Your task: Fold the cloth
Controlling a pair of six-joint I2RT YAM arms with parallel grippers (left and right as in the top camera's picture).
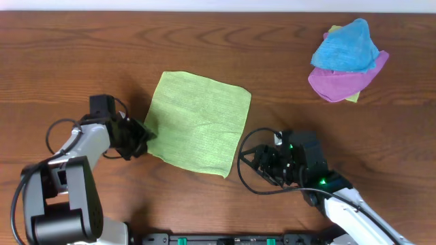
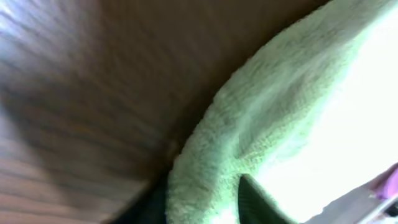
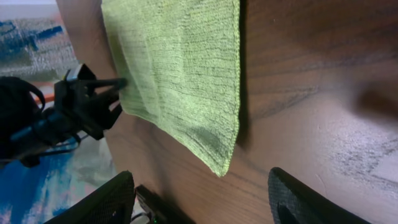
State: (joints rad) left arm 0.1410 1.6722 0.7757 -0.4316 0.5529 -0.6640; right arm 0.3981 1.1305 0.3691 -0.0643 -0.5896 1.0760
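Note:
My right gripper pinches the lime-green cloth's near corner (image 1: 225,175) (image 3: 219,168) next, opposite my left gripper's corner, to fold the cloth's near edge over evenly.
The lime-green cloth (image 1: 197,122) lies flat and unfolded on the wooden table, turned slightly like a diamond. At its left corner my left gripper (image 1: 144,134) is closing on the cloth. The left wrist view shows the fuzzy cloth (image 2: 261,118) edge lying between the two dark fingers (image 2: 258,202). My right gripper (image 1: 246,163) stands open just right of the near corner, not touching it. In the right wrist view the cloth (image 3: 180,68) tapers to that corner, a little ahead of the gap of the right gripper (image 3: 202,202). The left gripper (image 3: 93,102) shows there too, at the left corner.
A crumpled bright blue cloth (image 1: 346,44) sits on a purple cloth (image 1: 340,83) at the back right of the table, with a bit of yellow-green under them. A black rail (image 1: 218,239) runs along the table's front edge between the arm bases.

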